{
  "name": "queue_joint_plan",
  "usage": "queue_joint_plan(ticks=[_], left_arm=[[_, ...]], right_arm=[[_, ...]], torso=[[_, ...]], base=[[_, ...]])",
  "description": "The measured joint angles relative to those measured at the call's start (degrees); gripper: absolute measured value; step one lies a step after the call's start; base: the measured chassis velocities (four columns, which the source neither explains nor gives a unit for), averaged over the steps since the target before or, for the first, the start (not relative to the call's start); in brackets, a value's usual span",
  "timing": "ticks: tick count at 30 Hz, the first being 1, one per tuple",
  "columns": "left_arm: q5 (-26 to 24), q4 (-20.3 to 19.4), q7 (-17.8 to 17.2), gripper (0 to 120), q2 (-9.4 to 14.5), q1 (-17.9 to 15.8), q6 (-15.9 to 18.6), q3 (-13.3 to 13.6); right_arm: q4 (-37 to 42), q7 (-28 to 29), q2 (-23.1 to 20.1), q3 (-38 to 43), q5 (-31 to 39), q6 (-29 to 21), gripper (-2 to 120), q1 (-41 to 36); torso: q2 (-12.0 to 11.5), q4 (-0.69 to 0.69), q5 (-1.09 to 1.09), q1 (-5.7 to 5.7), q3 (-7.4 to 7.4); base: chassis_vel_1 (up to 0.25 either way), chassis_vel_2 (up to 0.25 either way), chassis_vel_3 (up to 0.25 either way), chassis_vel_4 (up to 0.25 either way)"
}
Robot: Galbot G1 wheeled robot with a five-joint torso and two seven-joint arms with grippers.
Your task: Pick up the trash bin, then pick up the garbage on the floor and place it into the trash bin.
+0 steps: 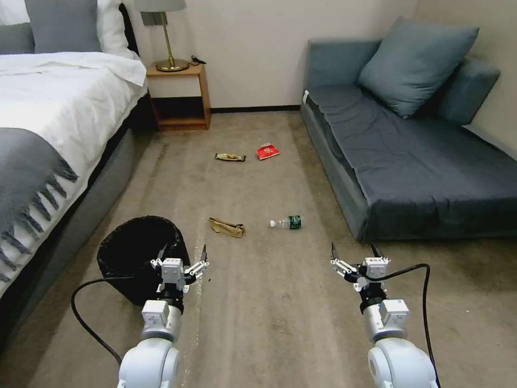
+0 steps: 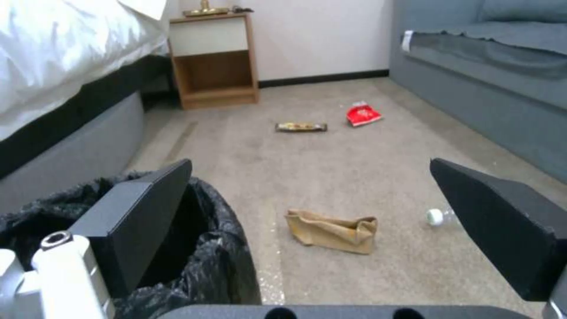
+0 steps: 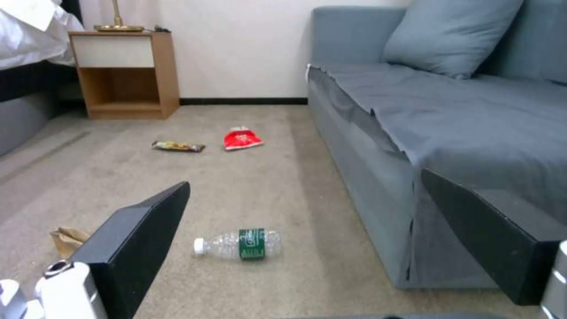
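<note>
My left gripper grabs the trash bin by its thin bag-lined rim (image 1: 101, 253) next, since the trash bin's round body (image 1: 129, 290) is wider than my open fingers.
The black, bag-lined trash bin (image 1: 141, 253) (image 2: 207, 248) stands on the carpet near the bed. My left gripper (image 1: 183, 252) (image 2: 313, 199) hovers open at the bin's right rim, one finger over the opening. My right gripper (image 1: 354, 250) (image 3: 307, 208) hangs open above bare carpet near the sofa corner. The garbage lies ahead: a crumpled tan paper bag (image 1: 227, 227) (image 2: 332, 231) (image 3: 68, 240), a clear bottle with a green label (image 1: 287, 222) (image 3: 239, 243) (image 2: 438, 216), a gold-brown bar wrapper (image 1: 230, 157) (image 2: 301, 127) (image 3: 178, 146) and a red snack packet (image 1: 267, 152) (image 2: 363, 114) (image 3: 241, 138).
A bed (image 1: 48, 124) runs along the left and a grey-blue sofa (image 1: 420, 156) along the right, leaving a carpet lane between. A wooden nightstand (image 1: 180, 97) with a lamp stands against the far wall.
</note>
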Motion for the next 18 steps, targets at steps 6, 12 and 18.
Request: queue_joint_plan(ticks=[6,12,18], left_arm=[[0.0,0.0,0.0,100,0.0,0.0,0.0,0.0],[0.0,0.0,0.0,100,0.0,0.0,0.0,0.0],[-0.7,-0.1,-0.1,100,0.2,0.0,0.1,-0.4]], right_arm=[[0.0,0.0,0.0,0.0,0.0,0.0,100,0.0],[0.0,0.0,0.0,0.0,0.0,0.0,100,0.0],[0.1,0.1,-0.2,-0.1,0.3,-0.3,100,0.0]], torso=[[0.0,0.0,0.0,0.0,0.0],[0.0,0.0,0.0,0.0,0.0],[0.0,0.0,-0.01,0.0,0.0]], base=[[0.0,0.0,0.0,0.0],[0.0,0.0,0.0,0.0],[0.0,0.0,0.0,0.0]])
